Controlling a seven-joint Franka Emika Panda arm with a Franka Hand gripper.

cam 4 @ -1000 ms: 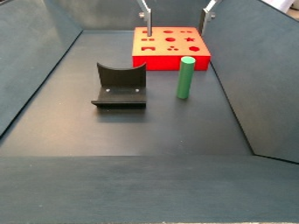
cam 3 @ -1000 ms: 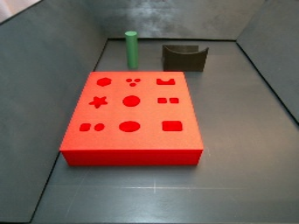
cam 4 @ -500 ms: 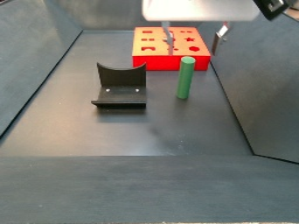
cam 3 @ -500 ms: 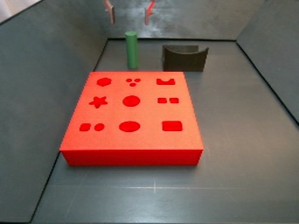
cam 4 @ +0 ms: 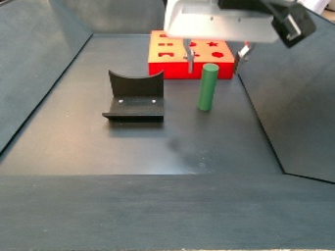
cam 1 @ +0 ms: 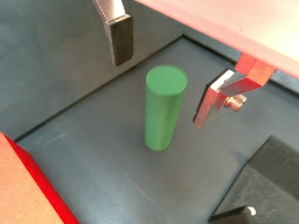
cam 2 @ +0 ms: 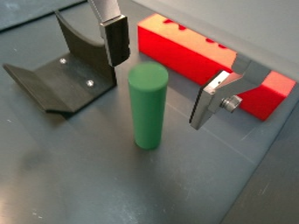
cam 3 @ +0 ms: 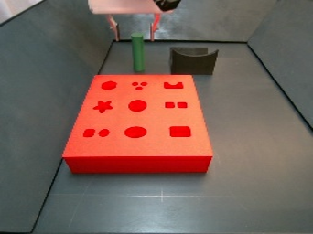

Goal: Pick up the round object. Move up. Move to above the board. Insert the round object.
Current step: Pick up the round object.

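The gripper grabs the slim green peg by its top next, to insert the round object into the board.
The round object, a slim green peg, stands upright on the dark floor in both side views and both wrist views. It stands between the board and the fixture. The board is a flat red block with a 3x3 grid of cut-outs, all empty. My gripper is open, just above the peg. Its fingers stand apart on either side of the peg's top and do not touch it. It shows in a side view too.
The fixture, a dark L-shaped bracket on a base plate, stands beside the peg, also in a wrist view. Grey walls close in the floor on the sides and the far end. The board's end lies close behind the peg.
My gripper has come down from the top of the side views to just over the peg, jaws open. The peg, board and fixture have not moved.
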